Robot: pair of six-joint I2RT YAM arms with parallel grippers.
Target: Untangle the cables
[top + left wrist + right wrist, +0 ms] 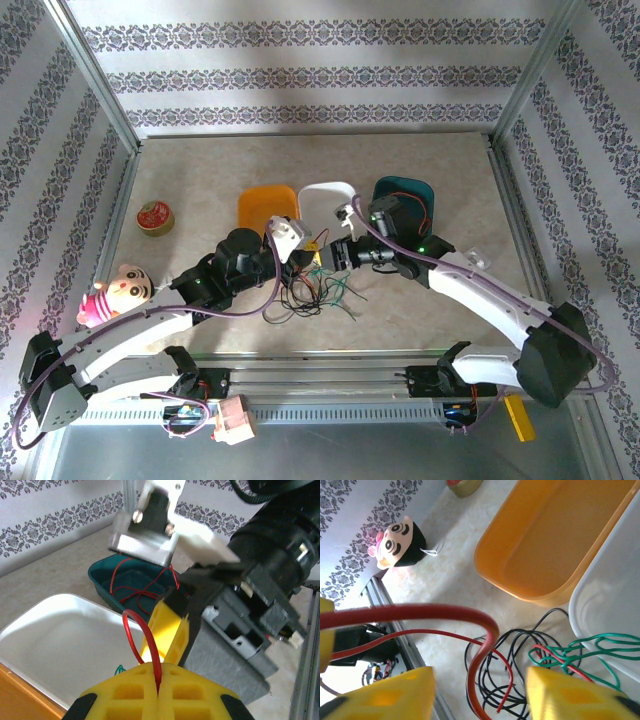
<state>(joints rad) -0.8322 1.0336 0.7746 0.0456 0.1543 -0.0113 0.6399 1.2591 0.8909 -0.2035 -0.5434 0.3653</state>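
I should next grab the red cable with my right gripper by its loose part [323,237] [482,656] looping out of my left gripper. Then my right gripper can take the cable over and untangle it.
A loose tangle of red, black and green cables [315,292] lies on the table in front of the trays. My left gripper [303,250] [159,690] is shut on a red cable [150,647] that loops up out of its yellow fingers. Facing it, my right gripper [328,254] [480,695] is open, and a red cable [487,635] hangs down between its yellow fingers [570,695] without touching them. Below it lie black cables [520,680] and a green cable [592,647]. Another red cable [142,587] lies in the teal tray [102,582].
Orange tray [268,208], white tray [328,195] and teal tray [405,195] stand in a row behind the grippers. A doll head [115,292] and a round red tin [155,217] are at the left. Metal frame posts and patterned walls ring the table.
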